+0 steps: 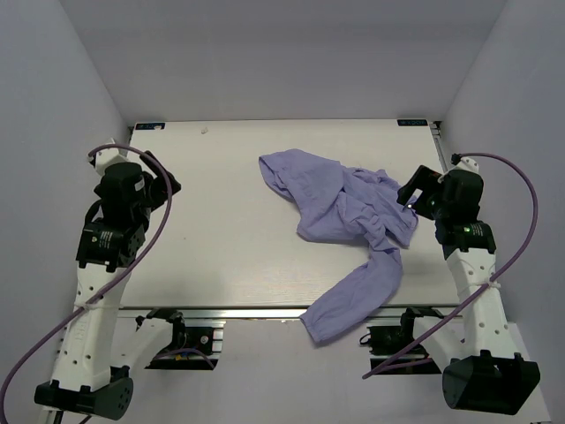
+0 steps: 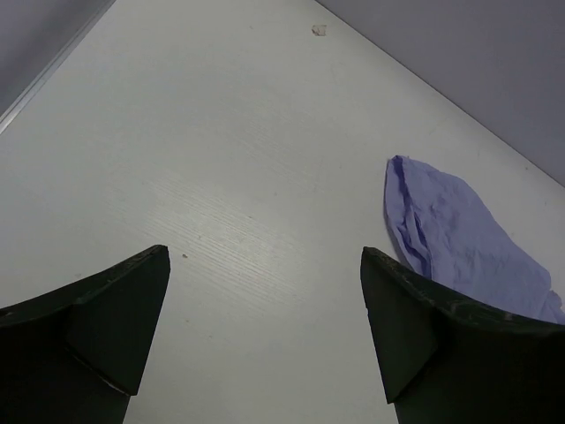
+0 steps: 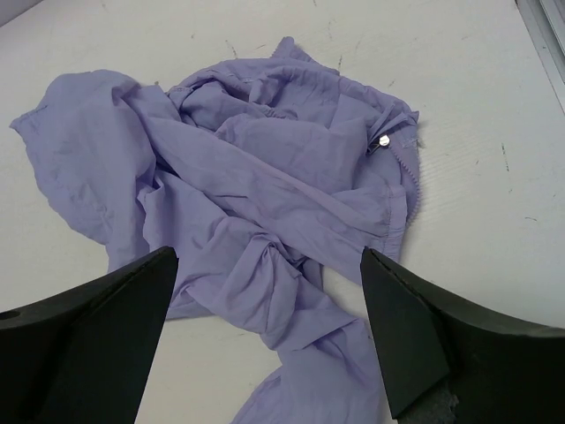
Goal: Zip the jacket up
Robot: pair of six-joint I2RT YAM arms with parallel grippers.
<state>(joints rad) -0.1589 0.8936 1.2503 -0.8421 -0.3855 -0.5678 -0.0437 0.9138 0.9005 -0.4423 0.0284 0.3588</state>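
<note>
My left gripper is due to grab the jacket's nearest corner next, away from the zipper pull [image 3: 384,140], so that the crumpled fabric spreads out for zipping up.
The lavender-purple jacket [image 1: 340,208] lies crumpled on the right half of the white table [image 1: 212,230]. One sleeve [image 1: 353,296] hangs over the near edge. In the right wrist view the jacket [image 3: 238,185] fills the middle, with a small metal zipper pull [image 3: 384,140] and zipper teeth along its right edge. My right gripper [image 1: 413,196] is open and empty, above the jacket's right side; in its own view the gripper [image 3: 265,331] hangs above the twisted fabric. My left gripper [image 1: 163,177] is open and empty over bare table, far left of the jacket. One corner of the jacket [image 2: 459,243] shows in the left wrist view.
Grey walls stand round the table on three sides. A small white speck [image 1: 205,130] lies near the far edge; it also shows in the left wrist view [image 2: 319,29]. Purple cables [image 1: 521,230] run along both arms.
</note>
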